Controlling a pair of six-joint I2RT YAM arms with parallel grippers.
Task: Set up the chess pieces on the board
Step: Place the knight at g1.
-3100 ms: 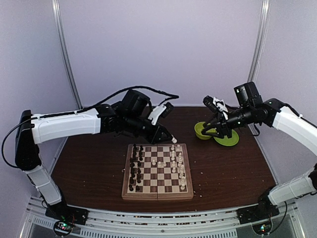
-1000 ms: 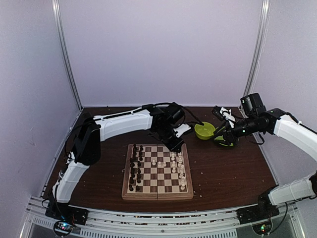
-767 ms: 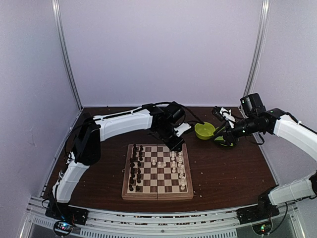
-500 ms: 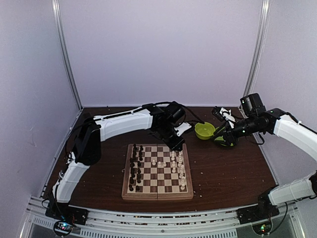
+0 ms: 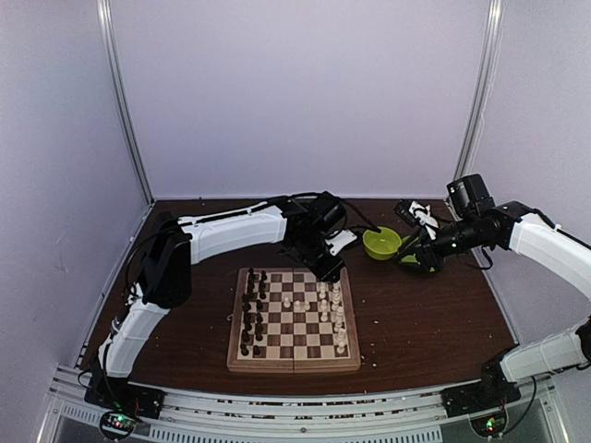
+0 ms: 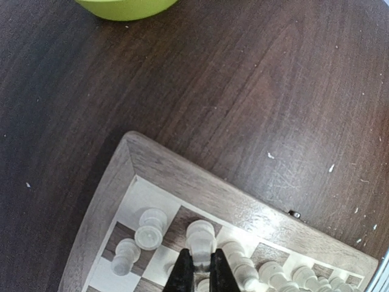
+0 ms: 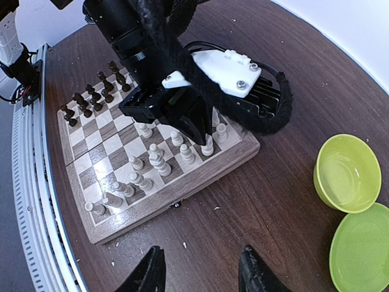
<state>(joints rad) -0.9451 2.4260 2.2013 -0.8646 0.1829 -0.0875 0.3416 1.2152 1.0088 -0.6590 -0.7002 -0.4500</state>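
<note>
The cream piece is upright on its dark square and would stay standing, so my left gripper needs to let go of the piece.
The wooden chessboard (image 5: 294, 319) lies mid-table, dark pieces (image 5: 251, 314) in its left columns and cream pieces (image 5: 334, 309) in its right ones. My left gripper (image 5: 329, 274) is at the board's far right corner, shut on a cream piece (image 6: 200, 240) standing on a dark square by the border. Other cream pieces (image 6: 149, 228) stand beside it. The board also shows in the right wrist view (image 7: 91, 228), with the left gripper over the cream piece (image 7: 207, 146). My right gripper (image 7: 200, 274) is open and empty above bare table right of the board, near the green dishes.
A green bowl (image 5: 380, 244) and a green plate (image 5: 420, 261) sit at the back right; both also show in the right wrist view, bowl (image 7: 347, 172) and plate (image 7: 363, 255). White crumbs (image 7: 184, 246) lie on the dark table (image 5: 425, 314) near the board.
Since three seconds ago my left arm has swung right to the board's far right corner. In the last second it barely moved. My right arm has drawn back slightly right.
</note>
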